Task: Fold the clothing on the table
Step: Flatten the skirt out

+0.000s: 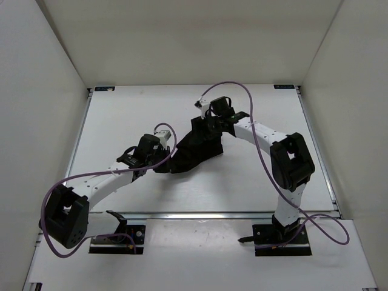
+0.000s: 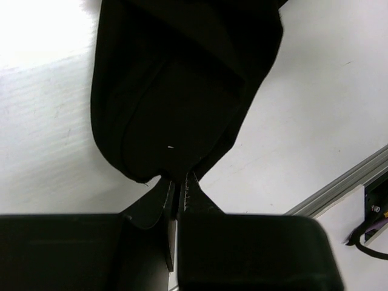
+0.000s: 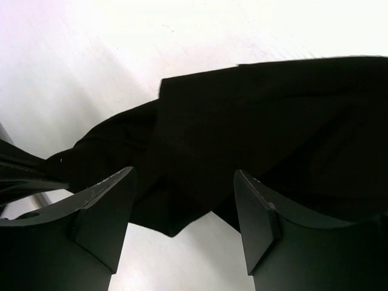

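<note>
The robot's right gripper will next pinch the clothing partway along the heap's outward-left edge, short of the heap's far end (image 1: 203,125) (image 3: 187,128), to spread the clothing out for folding.
The clothing (image 1: 197,147) is a black bunched heap in the middle of the white table (image 1: 121,121). My left gripper (image 1: 157,163) is shut on the heap's near-left tip; in the left wrist view the fingertips (image 2: 189,182) pinch the fabric's rounded edge, and the clothing (image 2: 182,91) spreads away from them over the table (image 2: 315,91). My right gripper (image 1: 205,128) hangs over the far end of the heap. In the right wrist view it (image 3: 185,185) stands open, with the clothing (image 3: 260,121) lying below the fingers and nothing between them.
An aluminium rail (image 1: 212,214) runs along the table's near edge and shows again as a rail (image 2: 345,182) close to my left gripper. White walls (image 1: 36,91) enclose the left, right and back. Purple cables (image 1: 254,127) loop over both arms.
</note>
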Tool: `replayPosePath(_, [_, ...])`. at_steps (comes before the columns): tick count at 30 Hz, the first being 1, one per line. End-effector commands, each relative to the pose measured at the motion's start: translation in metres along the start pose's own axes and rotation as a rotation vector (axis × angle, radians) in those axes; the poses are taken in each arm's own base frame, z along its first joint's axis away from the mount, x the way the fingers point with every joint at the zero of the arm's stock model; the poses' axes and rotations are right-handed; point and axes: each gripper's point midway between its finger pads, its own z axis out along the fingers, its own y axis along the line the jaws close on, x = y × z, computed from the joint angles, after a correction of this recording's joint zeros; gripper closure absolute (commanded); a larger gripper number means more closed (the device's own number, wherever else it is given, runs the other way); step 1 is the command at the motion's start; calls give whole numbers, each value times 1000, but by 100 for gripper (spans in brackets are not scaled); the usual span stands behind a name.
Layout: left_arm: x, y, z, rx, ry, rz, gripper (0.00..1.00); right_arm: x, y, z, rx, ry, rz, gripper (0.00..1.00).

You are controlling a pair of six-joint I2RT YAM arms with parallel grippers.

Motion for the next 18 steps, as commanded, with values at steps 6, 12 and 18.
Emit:
replayPosePath(6, [1,-1,-7,28,-32,-27,100,-7,14,17,156,-13,-263,33])
replayPosePath(12, [1,-2,-10,33,-38,-28,100,-19,20,38,189,-14,-345,32])
replayPosePath(18, [-2,-4,-13,40,-48,-20,100,-11,17,59,284,11,-404,31])
